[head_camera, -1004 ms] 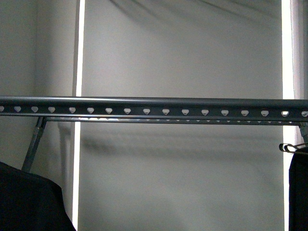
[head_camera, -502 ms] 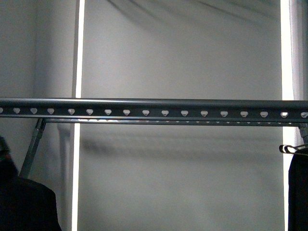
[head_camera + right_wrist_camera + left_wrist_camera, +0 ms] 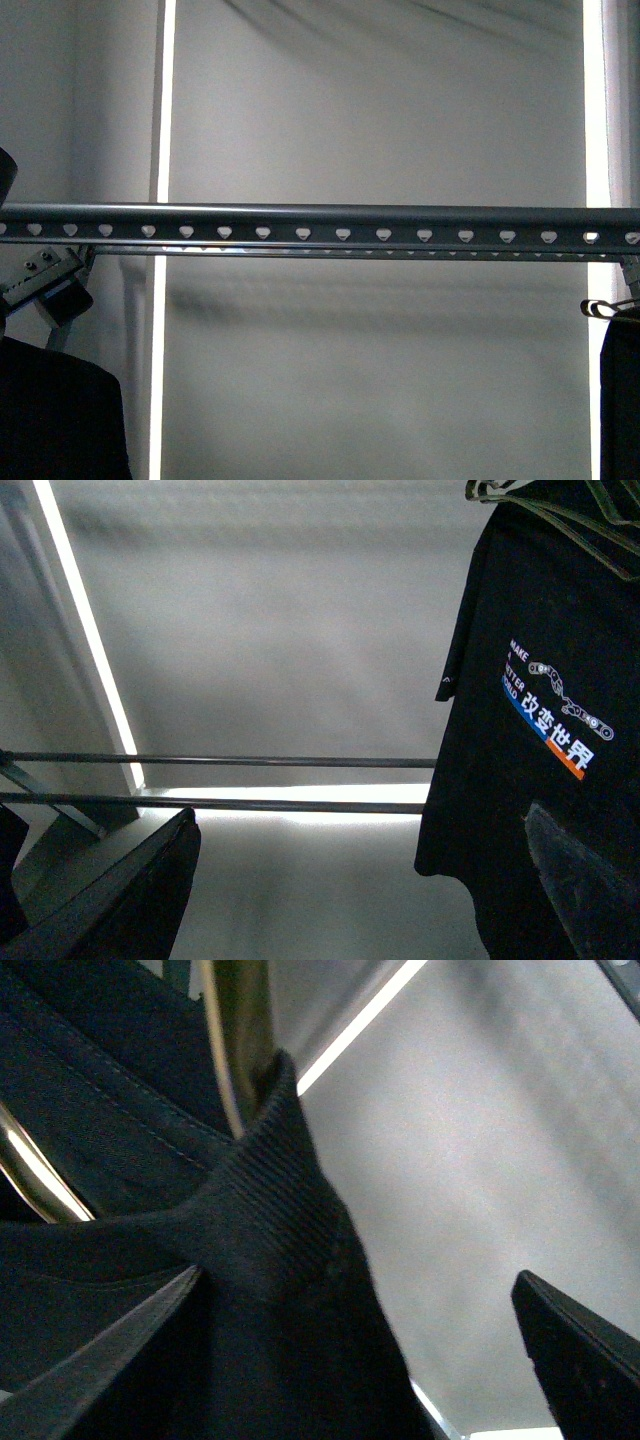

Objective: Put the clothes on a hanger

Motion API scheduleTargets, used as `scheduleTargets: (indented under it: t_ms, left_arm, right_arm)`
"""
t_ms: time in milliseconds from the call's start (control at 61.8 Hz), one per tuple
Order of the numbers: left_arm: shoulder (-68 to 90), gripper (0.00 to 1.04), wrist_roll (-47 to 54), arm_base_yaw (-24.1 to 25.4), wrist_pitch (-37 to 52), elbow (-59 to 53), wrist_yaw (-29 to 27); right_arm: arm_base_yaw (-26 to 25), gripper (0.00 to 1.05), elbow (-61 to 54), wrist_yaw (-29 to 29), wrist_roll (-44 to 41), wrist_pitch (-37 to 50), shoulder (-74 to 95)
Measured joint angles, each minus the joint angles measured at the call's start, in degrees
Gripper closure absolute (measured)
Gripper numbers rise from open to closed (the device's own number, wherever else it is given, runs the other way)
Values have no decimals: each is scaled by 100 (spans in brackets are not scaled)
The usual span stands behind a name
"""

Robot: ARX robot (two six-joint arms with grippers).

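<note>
I should grab the clothes by the ribbed collar with my left gripper next, because that collar stands up in a fold while the black fabric hangs slack.
The hanger is a long dark grey rail with a row of small holes, running across the front view. The clothes, black fabric, sit at the lower left below the rail. Part of my left arm shows just above them. In the left wrist view my left gripper is open. The garment's ribbed collar lies between its jaws, beside one finger. The bronze-coloured hook rises from the collar. My right gripper is open and empty.
Another black garment on a flat bronze-coloured metal hook hangs at the right edge. It shows in the right wrist view with coloured print, close to one finger. Two thin dark bars cross behind. A slanted brace stands at the left.
Part of my left arm has come into the front view at the left edge, under the rail. The black garment at the lower left has shifted and drawn back leftward.
</note>
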Motion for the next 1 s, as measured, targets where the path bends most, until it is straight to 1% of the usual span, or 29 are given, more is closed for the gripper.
scheduleTargets:
  t_ms: [97, 130, 227, 275, 356, 421, 453, 534, 615, 632, 648, 696, 713, 777, 810, 842, 939, 1004]
  left_arm:
    - [345, 39, 15, 66, -120, 297, -61]
    - [409, 44, 15, 81, -190, 363, -61]
    - [544, 66, 33, 122, -330, 472, 7]
    - [551, 76, 96, 125, -330, 472, 96]
    - [531, 88, 192, 131, -326, 448, 254]
    - [400, 99, 192, 157, -258, 227, 555]
    - [350, 101, 195, 164, -229, 142, 649]
    - [133, 101, 415, 201, -179, -208, 1003]
    - [-254, 101, 885, 269, -238, -688, 1543]
    - [-310, 101, 916, 280, -262, -750, 1580]
    - [-433, 101, 1084, 308, -310, -872, 1792]
    - [-688, 101, 1375, 361, -400, -1126, 2181]
    - [-894, 101, 1606, 400, -452, -1314, 2500]
    - [-1467, 101, 2212, 516, -758, -1751, 3403]
    - [-1755, 101, 2568, 575, -949, -1930, 3950]
    - [-1897, 101, 2771, 603, -1060, -2002, 4188]
    - [-2507, 101, 3993, 772, -1845, -2103, 5375]
    - [-2695, 101, 4793, 844, -2221, -2065, 5845]
  right_arm:
    - [0, 7, 0, 0, 0, 0, 0]
    - [0, 7, 0, 0, 0, 0, 0]
    - [0, 7, 0, 0, 0, 0, 0]
    - [0, 7, 0, 0, 0, 0, 0]
    - [0, 7, 0, 0, 0, 0, 0]
    - [0, 7, 0, 0, 0, 0, 0]
    - [0, 7, 0, 0, 0, 0, 0]
    - [0, 7, 0, 0, 0, 0, 0]
    - [0, 7, 0, -2, 0, 0, 0]
    - [0, 7, 0, 0, 0, 0, 0]
    - [0, 7, 0, 0, 0, 0, 0]
    - [0, 7, 0, 0, 0, 0, 0]
    - [0, 7, 0, 0, 0, 0, 0]
    - [0, 7, 0, 0, 0, 0, 0]
    - [0, 7, 0, 0, 0, 0, 0]
    - [0, 7, 0, 2, 0, 0, 0]
    - [0, 7, 0, 0, 0, 0, 0]
    - [0, 7, 0, -2, 0, 0, 0]
